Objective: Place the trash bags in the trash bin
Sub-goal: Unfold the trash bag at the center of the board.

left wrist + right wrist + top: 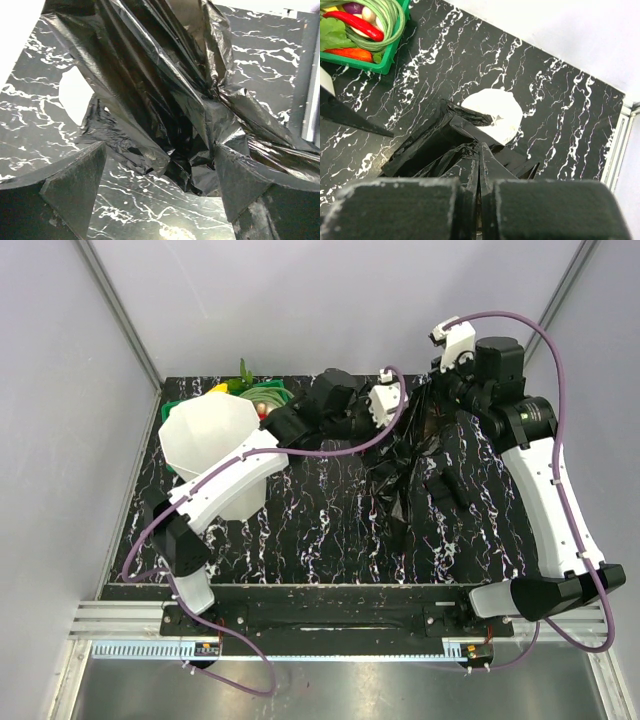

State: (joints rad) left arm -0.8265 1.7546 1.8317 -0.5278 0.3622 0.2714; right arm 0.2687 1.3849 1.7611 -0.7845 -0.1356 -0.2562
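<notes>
My left gripper takes hold of the trash bag by its gathered fold [394, 468] next, to put it into the trash bin [215, 440].
The black glossy trash bag [410, 465] hangs crumpled over the marble-patterned table, right of centre. My right gripper [481, 165] is shut on a fold of the bag [435, 145] and holds it up from above. My left gripper [160, 175] is open wide. Its fingers [75, 182] stand on either side of the bag's lower bunch [175, 100], close to the film without pinching it. The white trash bin [215, 440] stands upright at the table's left, partly under my left arm.
A white roll of plastic [495, 115] lies on the table under the bag and also shows as a white roll [75, 95] in the left wrist view. A green basket of toy vegetables [262, 398] sits behind the bin, and the same basket [365, 30] appears in the right wrist view.
</notes>
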